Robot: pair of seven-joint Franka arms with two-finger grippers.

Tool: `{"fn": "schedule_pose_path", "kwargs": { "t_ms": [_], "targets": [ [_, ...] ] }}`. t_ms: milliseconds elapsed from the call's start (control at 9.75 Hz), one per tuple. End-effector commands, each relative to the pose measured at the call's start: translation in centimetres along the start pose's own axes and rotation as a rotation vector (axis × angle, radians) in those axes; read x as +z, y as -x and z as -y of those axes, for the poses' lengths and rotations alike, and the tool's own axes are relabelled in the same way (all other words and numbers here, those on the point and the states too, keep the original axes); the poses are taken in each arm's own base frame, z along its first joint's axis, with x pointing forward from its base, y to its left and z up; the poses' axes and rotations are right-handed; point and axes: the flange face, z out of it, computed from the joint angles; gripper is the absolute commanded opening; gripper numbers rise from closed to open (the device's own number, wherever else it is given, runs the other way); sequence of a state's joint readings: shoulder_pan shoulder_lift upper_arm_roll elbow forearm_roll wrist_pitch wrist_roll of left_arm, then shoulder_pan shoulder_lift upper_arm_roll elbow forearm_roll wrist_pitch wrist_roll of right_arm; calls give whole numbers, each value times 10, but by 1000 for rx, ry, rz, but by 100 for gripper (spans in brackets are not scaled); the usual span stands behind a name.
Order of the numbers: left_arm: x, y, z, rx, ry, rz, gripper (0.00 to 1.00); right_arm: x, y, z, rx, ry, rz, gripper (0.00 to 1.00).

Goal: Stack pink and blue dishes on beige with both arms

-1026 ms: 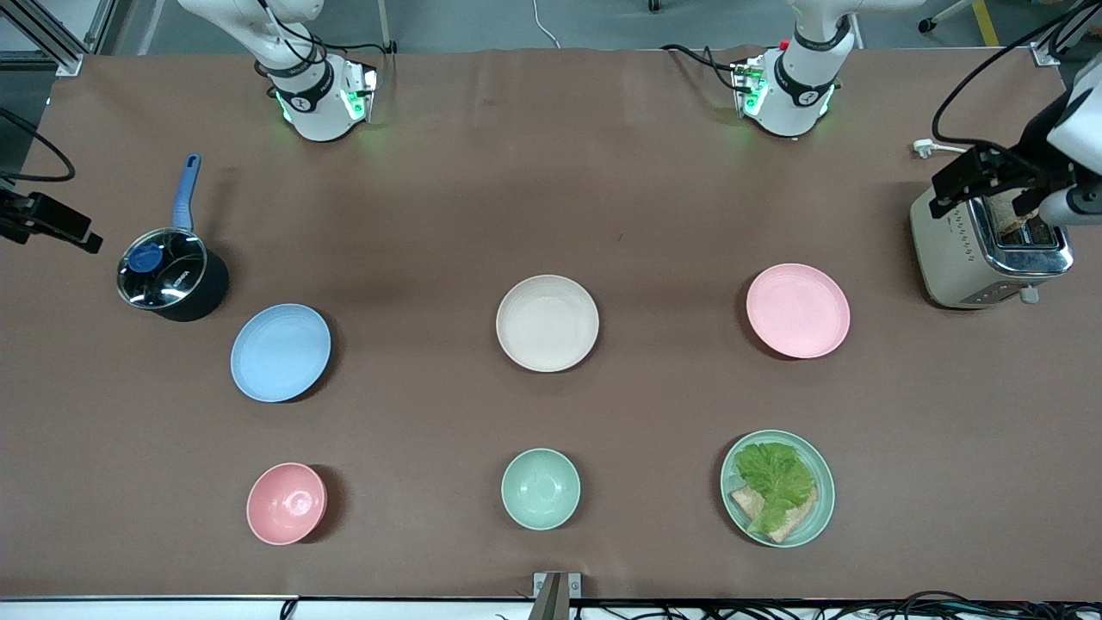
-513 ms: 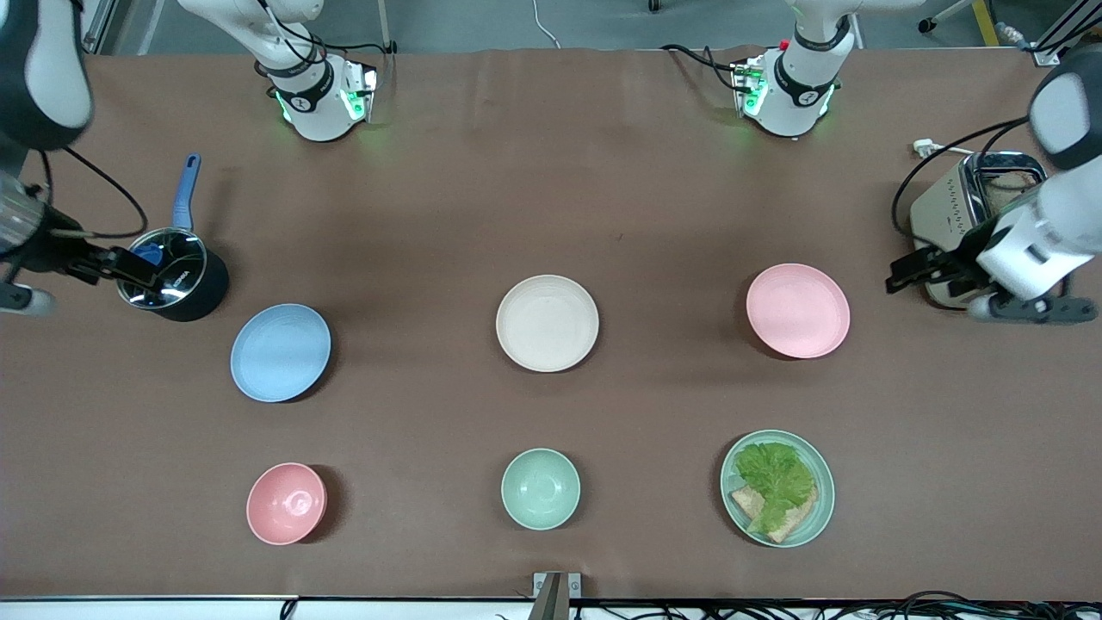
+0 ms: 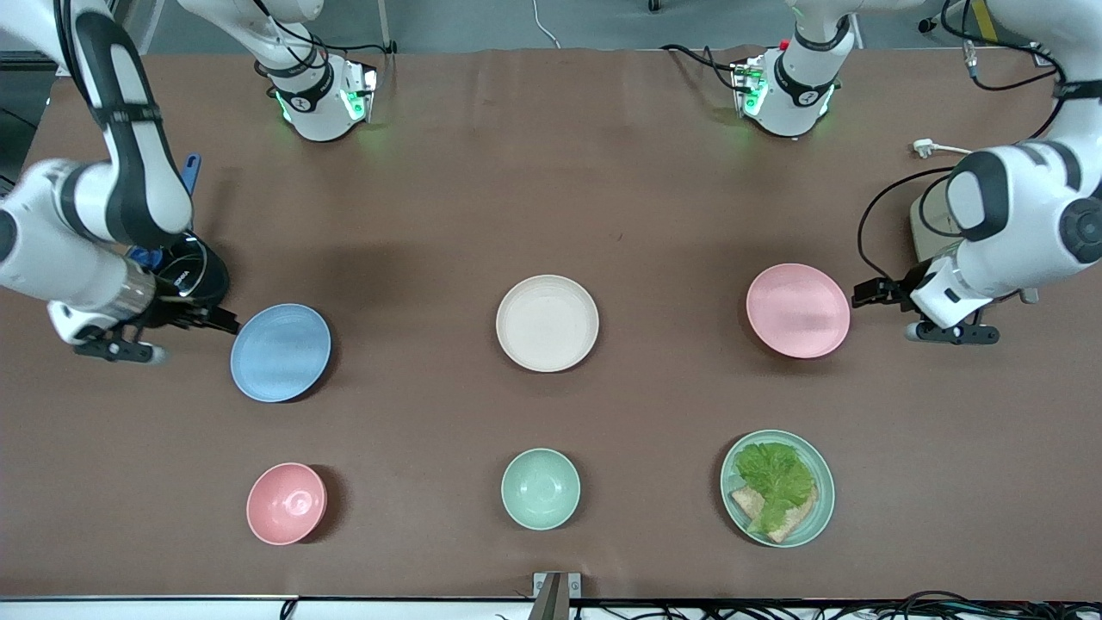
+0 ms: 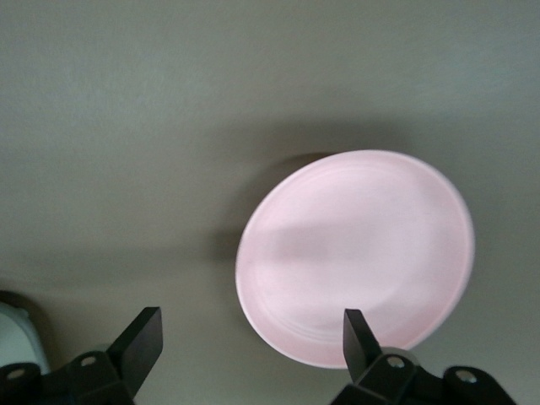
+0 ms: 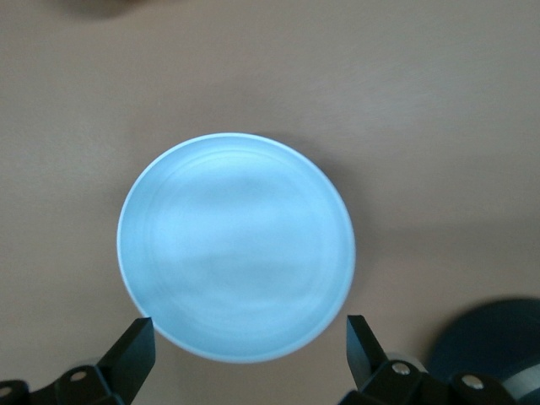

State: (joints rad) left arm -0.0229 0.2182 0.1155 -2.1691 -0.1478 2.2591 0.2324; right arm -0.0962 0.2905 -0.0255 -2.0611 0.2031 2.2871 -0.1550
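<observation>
The round side of the light blue plate is wider than the open fingers, so the robot's right gripper will grab the plate by its thin rim (image 3: 244,325) (image 5: 246,360) next.
The beige plate (image 3: 547,323) lies bare at the table's middle. Toward the left arm's end sits the pale pink plate (image 3: 798,310) (image 4: 354,253), with nothing on it. My left gripper (image 3: 863,293) (image 4: 251,337) hangs open beside that plate's outer rim, its fingers wide apart and holding nothing. Toward the right arm's end lies the light blue plate (image 3: 281,352) (image 5: 236,245). My right gripper (image 3: 222,323) (image 5: 251,346) is open just beside the blue plate's rim, low over the table, with nothing between its fingers.
A dark saucepan (image 3: 191,274) with a blue handle stands under the right arm. A toaster (image 3: 925,226) is mostly hidden by the left arm. Nearer the front camera are a pink bowl (image 3: 286,503), a mint-green bowl (image 3: 541,488) and a mint-green plate (image 3: 814,521) with lettuce and bread.
Both arms have swung in from the table's ends and come down: the left gripper from the toaster to the pink plate's rim, the right gripper from the saucepan to the blue plate's rim.
</observation>
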Motion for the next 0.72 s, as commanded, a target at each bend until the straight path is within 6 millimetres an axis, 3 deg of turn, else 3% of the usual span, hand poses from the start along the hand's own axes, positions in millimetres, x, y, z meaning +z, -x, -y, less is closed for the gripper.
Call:
{"fn": "schedule_pose_path", "kwargs": {
  "t_ms": [0,103,308,410,615],
  "targets": [
    [55,17,12,-16,4,9,84,49,0,-46,-48,-79,3,100],
    [76,18,15,-27,20,26,79,58,0,-57,-58,-128,-8,100],
    [93,20,17,-23,83,29,68,74,2,-78,-76,-158,-10,100],
    [102,21,17,-16,107,35,63,78,3,-78,-60,-172,-11,99],
    [109,21,21,-28,103,23,51,89,4,-83,-61,-171,-6,80]
  ]
}}
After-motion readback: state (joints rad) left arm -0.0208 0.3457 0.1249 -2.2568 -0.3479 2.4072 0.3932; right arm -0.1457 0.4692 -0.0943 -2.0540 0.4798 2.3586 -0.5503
